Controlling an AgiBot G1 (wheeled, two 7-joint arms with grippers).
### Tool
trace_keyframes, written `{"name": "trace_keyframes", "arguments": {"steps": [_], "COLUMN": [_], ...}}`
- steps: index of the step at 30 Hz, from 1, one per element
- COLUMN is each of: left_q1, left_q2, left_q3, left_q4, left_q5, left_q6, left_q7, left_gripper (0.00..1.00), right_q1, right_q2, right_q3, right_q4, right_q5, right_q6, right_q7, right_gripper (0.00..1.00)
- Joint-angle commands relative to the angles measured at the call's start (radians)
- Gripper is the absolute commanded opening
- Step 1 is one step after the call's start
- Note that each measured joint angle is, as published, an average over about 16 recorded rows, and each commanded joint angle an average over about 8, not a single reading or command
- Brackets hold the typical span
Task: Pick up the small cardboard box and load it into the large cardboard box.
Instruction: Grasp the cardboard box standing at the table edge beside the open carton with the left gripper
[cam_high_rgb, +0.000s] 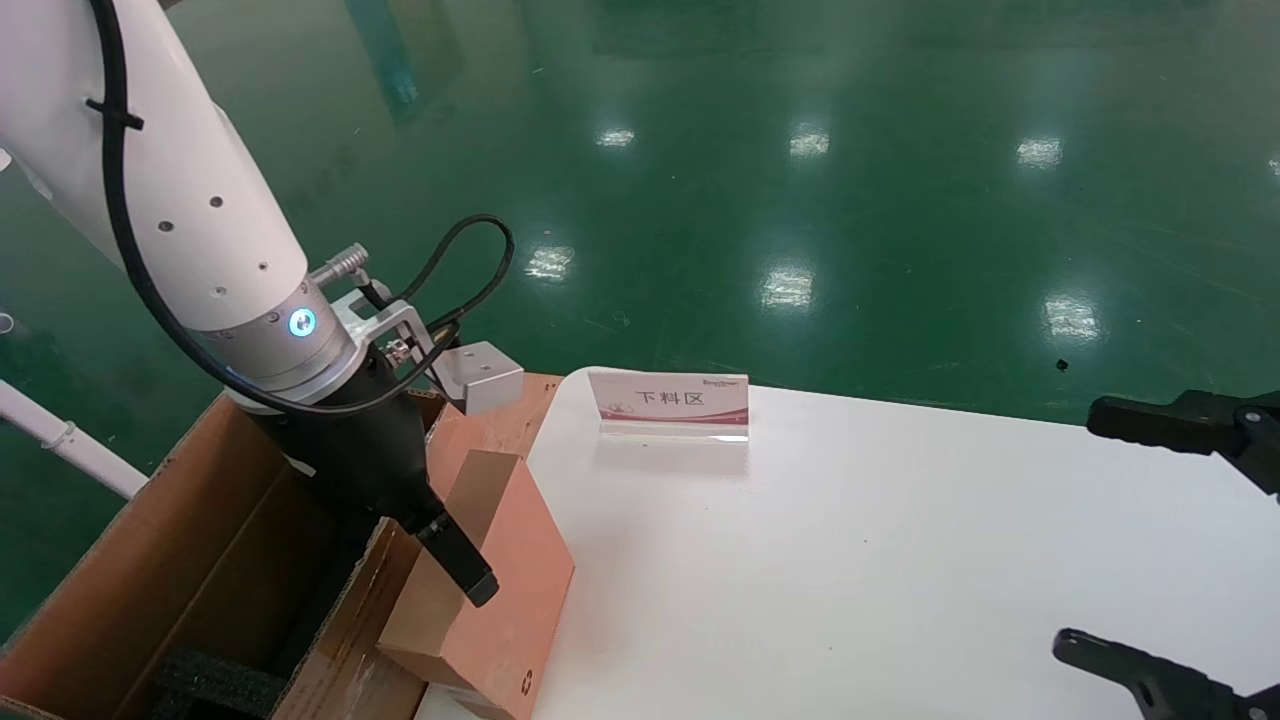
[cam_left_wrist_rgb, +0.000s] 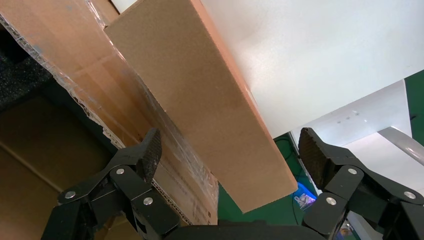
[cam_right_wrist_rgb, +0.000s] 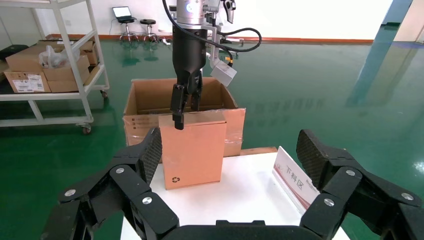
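Observation:
I need to grab the small cardboard box across its narrow top (cam_high_rgb: 479, 481) with my left gripper, so that I can load it into the large cardboard box (cam_high_rgb: 228, 564).
The small cardboard box (cam_high_rgb: 510, 560) stands upright on its narrow side at the left edge of the white table (cam_high_rgb: 850, 560), recycling mark low on its face, right beside the large cardboard box (cam_high_rgb: 200, 540). My left gripper (cam_high_rgb: 460, 570) is open and straddles the small box's top edge. In the left wrist view (cam_left_wrist_rgb: 231, 152) the small box (cam_left_wrist_rgb: 200, 100) lies between the spread pads without touching them. The right wrist view shows the small box (cam_right_wrist_rgb: 192, 147), the large box (cam_right_wrist_rgb: 145, 100) behind it and the left gripper (cam_right_wrist_rgb: 185, 107). My right gripper (cam_high_rgb: 1110, 535) is open and empty at the table's right.
Black foam (cam_high_rgb: 215, 685) lies in the large box's bottom. Its taped flap (cam_left_wrist_rgb: 65, 60) hangs between the carton and the table. A small sign stand (cam_high_rgb: 670, 400) stands at the table's far edge. A shelf cart with boxes (cam_right_wrist_rgb: 45, 65) stands farther off on the green floor.

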Motion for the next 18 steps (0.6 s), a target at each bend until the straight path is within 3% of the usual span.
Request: {"name": "trace_keyframes", "arguments": {"steps": [1, 9, 18], "left_q1": [-0.016, 0.116, 0.128], "left_q2": [0.011, -0.071, -0.078], "left_q3": [-0.003, 0.037, 0.037], "left_q4": [-0.001, 0.026, 0.030], "left_q5": [-0.009, 0.052, 0.054], "left_q6": [0.017, -0.114, -0.132], "left_q7": [-0.011, 0.096, 0.102], "left_gripper": [1.00, 1.00, 1.00], "right_q1": [0.000, 0.000, 0.000], "right_q2": [0.000, 0.000, 0.000], "right_q3": [0.000, 0.000, 0.000], "right_q4": [0.000, 0.000, -0.001], "right_q5": [0.000, 0.000, 0.001], "right_q6": [0.000, 0.000, 0.001], "right_q7": [0.000, 0.000, 0.000], "right_gripper": [1.00, 1.00, 1.00]}}
